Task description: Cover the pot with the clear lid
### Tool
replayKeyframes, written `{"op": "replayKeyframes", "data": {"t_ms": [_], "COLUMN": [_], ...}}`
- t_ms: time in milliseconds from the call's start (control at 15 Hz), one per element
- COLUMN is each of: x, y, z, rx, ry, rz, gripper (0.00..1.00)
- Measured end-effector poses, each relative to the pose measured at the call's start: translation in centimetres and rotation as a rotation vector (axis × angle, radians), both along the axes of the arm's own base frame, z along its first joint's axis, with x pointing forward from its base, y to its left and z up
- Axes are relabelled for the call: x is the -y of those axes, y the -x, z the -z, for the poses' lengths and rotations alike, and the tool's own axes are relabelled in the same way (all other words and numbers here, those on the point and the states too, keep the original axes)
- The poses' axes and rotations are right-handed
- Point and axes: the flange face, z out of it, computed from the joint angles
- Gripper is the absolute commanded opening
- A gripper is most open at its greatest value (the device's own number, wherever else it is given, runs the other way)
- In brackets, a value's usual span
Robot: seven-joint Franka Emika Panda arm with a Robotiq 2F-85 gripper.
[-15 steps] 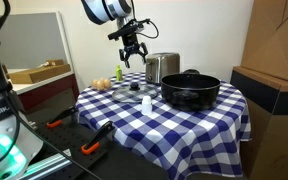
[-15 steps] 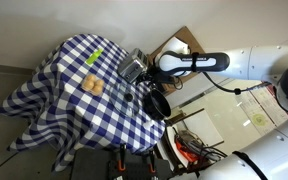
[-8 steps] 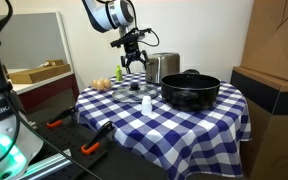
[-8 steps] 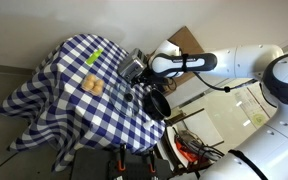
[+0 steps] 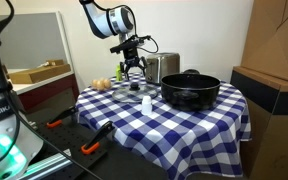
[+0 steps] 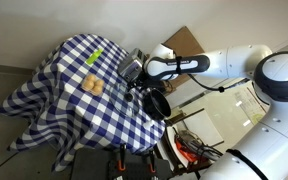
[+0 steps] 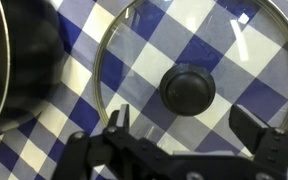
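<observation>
My gripper should grab the clear lid by its dark central knob next, keeping the lid level and the lid's rim free, so that it can cover the pot.
The clear lid lies flat on the blue-and-white checked tablecloth, its dark knob in the middle of the wrist view. My gripper is open, hanging above the lid with a finger on each side of the knob and not touching it. In an exterior view the gripper hangs a little above the lid. The black pot stands uncovered to the right of it. The pot's edge also shows in the wrist view, and the pot shows in an exterior view.
The steel toaster stands just behind the lid. A small white shaker stands in front of it. Food items lie at the table's left edge. Cardboard boxes stand at the right.
The gripper has come down toward the lid and shifted slightly left, staying open. The pot and the lid have not moved.
</observation>
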Motion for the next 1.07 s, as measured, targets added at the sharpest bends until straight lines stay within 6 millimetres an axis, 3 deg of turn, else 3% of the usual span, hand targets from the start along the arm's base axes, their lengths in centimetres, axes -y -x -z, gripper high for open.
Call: {"op": "replayKeyframes", "data": {"t_ms": [400,467,533,933,1067], "x": [0.2,0.3,0.3,0.2,0.2], "y": [0.5,0.6,0.6,0.6,0.5], "z": [2.0,2.3,2.4,3.4,3.3], "rx": [-0.037,-0.040,-0.043,-0.057,-0.054], "ry": [0.007,0.009,0.010,0.013,0.013], "rz": [0.002,0.002,0.002,-0.003,-0.005], "gripper": [1.00,0.91,0.74,0.29,0.25]}}
